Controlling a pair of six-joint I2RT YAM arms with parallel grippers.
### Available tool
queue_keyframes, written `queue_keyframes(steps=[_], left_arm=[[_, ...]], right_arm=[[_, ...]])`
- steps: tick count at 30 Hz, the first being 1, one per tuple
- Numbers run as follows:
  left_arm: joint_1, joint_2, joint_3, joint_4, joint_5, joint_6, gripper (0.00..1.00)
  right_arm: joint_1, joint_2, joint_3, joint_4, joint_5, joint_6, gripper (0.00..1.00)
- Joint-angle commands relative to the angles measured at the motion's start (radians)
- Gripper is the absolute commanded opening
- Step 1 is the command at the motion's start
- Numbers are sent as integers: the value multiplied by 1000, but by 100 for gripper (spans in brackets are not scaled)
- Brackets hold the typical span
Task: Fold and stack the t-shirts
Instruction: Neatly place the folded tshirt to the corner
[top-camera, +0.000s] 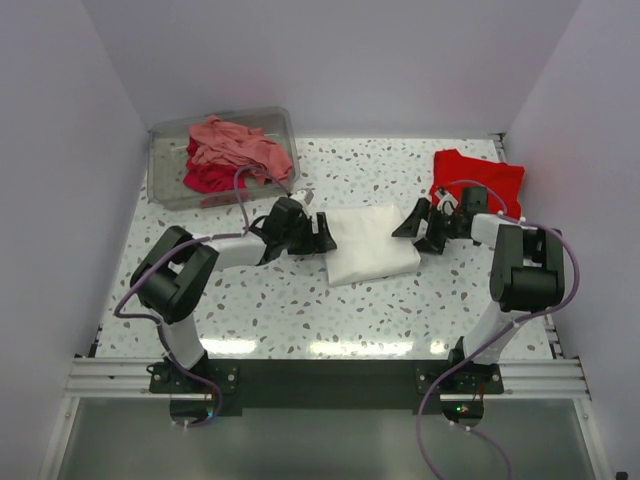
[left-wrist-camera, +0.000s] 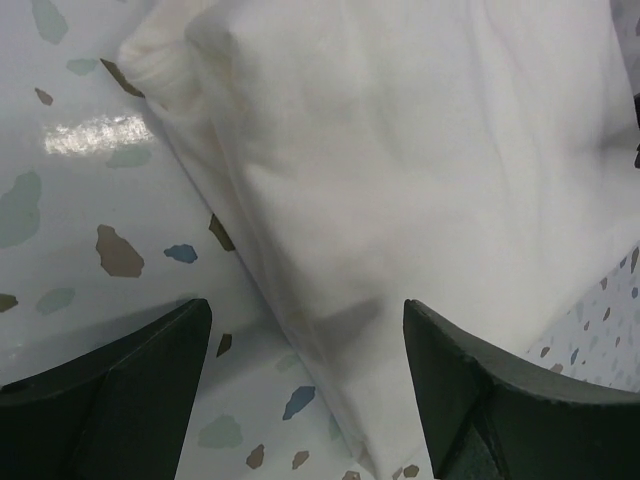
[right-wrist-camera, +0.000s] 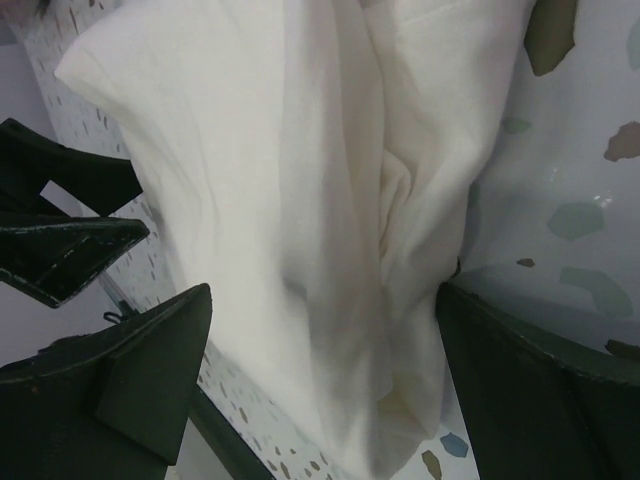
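Note:
Next, my right gripper takes hold of the folded white t-shirt (top-camera: 372, 243) by its edge nearest the red t-shirt, to stack it there still folded.
A folded white t-shirt (top-camera: 372, 243) lies flat mid-table between both grippers. My left gripper (top-camera: 318, 232) is at its left edge, open; in the left wrist view the shirt's edge (left-wrist-camera: 400, 170) runs between the spread fingers (left-wrist-camera: 305, 340), nothing pinched. My right gripper (top-camera: 420, 228) is at the shirt's right edge, also open, with rumpled white cloth (right-wrist-camera: 280, 180) lying between its fingers (right-wrist-camera: 320, 330). A folded bright red t-shirt (top-camera: 478, 172) lies at the back right, behind the right gripper.
A clear plastic bin (top-camera: 165, 170) at the back left holds a salmon-pink shirt (top-camera: 235, 140) over a crimson one (top-camera: 205, 178). White walls close in the speckled table (top-camera: 300, 310) on three sides. The left gripper's fingers (right-wrist-camera: 60, 240) show in the right wrist view.

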Motion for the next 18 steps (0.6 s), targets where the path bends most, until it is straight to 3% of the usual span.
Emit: queue_keyframes(steps=[1, 9, 12, 18], left_arm=[[-18, 48, 47, 3, -14, 21, 82], [-45, 94, 62, 19, -11, 12, 79], [-52, 102, 67, 16, -15, 10, 79], [-58, 120, 73, 30, -8, 6, 77]], right_arm=[[38, 30, -42, 47, 10, -14, 98], [190, 46, -59, 112, 75, 42, 98], [211, 57, -50, 124, 89, 62, 93], [257, 97, -38, 150, 116, 108, 62]])
